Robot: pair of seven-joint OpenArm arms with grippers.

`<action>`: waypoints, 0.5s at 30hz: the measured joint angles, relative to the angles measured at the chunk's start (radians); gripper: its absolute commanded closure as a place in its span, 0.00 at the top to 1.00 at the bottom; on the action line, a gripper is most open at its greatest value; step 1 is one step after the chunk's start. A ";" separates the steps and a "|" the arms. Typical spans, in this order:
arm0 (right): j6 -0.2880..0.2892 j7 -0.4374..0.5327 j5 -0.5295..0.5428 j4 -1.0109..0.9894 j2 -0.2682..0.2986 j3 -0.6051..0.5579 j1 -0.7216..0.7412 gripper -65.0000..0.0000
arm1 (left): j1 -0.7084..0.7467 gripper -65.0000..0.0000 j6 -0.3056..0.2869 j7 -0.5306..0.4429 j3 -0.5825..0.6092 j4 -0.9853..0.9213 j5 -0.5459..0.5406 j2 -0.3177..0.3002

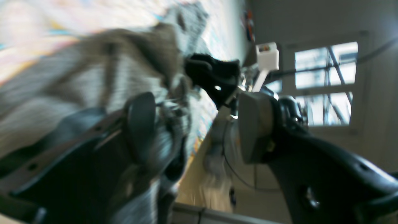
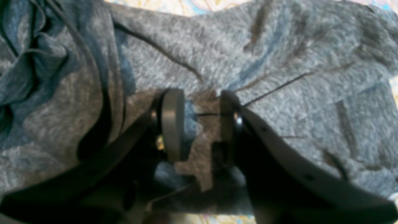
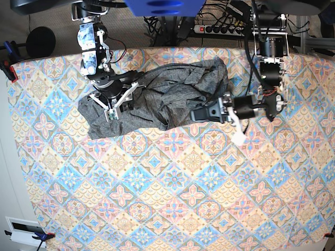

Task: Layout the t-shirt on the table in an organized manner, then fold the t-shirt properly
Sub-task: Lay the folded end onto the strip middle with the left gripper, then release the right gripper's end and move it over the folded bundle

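My left gripper turns downward before it closes on the t-shirt, since the fingers point sideways across the t-shirt's edge point(image 1: 181, 115) toward the window point(image 1: 324, 84).
The t-shirt point(image 3: 167, 99) is a dark-grey heap, crumpled on the far middle of the table point(image 3: 157, 198). My right gripper point(image 3: 111, 111) points down onto its left part. In the right wrist view the pads of the right gripper point(image 2: 200, 121) are part open over the t-shirt point(image 2: 279, 62), with no cloth pinched between them. My left gripper point(image 3: 198, 114) lies level at the garment's right edge. The blurred left wrist view shows the left gripper point(image 1: 196, 124) with its jaws wide apart, the t-shirt point(image 1: 108, 71) lying against one finger point(image 1: 140, 124).
A small white piece point(image 3: 239, 137) hangs below the left arm. Cables and a power strip point(image 3: 220, 26) lie behind the table's far edge. A red clamp point(image 3: 8, 70) grips the left edge. A window point(image 1: 323, 84) shows past the left gripper.
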 measured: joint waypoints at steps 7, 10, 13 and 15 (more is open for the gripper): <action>-0.001 0.018 0.000 0.013 0.000 0.001 -0.003 0.29 | 0.052 0.32 0.001 0.002 -0.076 -0.002 0.016 -0.063; -0.003 0.080 0.003 0.090 0.000 0.003 -0.008 0.22 | 0.067 0.05 0.000 0.005 -0.068 0.032 0.128 -0.058; -0.001 0.097 0.008 0.149 -0.018 0.001 0.001 0.03 | 0.105 0.00 0.002 0.024 -0.073 0.154 0.287 -0.045; -0.004 0.084 0.004 0.175 -0.053 0.002 -0.006 0.00 | 0.115 0.02 -0.002 0.019 -0.078 0.244 0.364 -0.025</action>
